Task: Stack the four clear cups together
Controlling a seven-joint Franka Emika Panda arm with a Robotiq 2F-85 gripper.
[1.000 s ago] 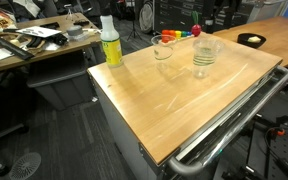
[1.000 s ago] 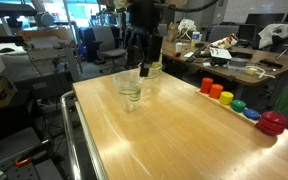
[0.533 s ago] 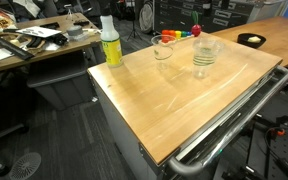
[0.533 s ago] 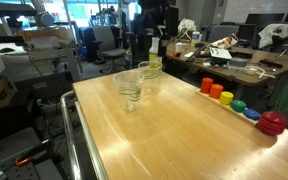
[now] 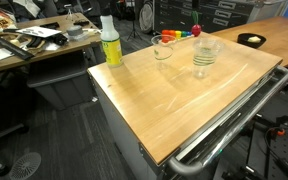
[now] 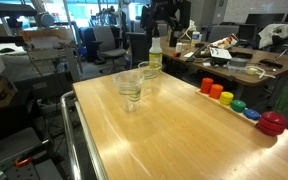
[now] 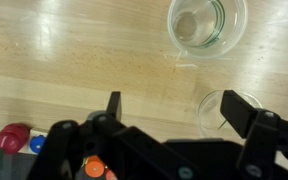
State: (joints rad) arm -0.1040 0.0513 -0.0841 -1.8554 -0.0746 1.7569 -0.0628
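My gripper pinches the single clear cup at one side of its rim next, to stack its base into the nested clear cups.
Two clear cup items stand on the wooden table (image 5: 174,100). One looks like nested clear cups (image 5: 205,57), also seen in an exterior view (image 6: 130,90). A single clear cup (image 5: 163,47) stands beside it, near the bottle (image 6: 149,70). In the wrist view one cup (image 7: 206,25) is at the top and another (image 7: 216,108) is partly behind the right finger. My gripper (image 7: 177,108) is open and empty, high above the table's far end (image 6: 162,15).
A yellow-green bottle with a white top (image 5: 111,45) stands at a table corner (image 6: 155,50). A row of coloured caps (image 6: 227,98) runs along one table edge, ending at a red one (image 6: 272,122). Desks and chairs surround the table.
My gripper has risen from just above the cups and moved back toward the table's far end. The cups have not moved.
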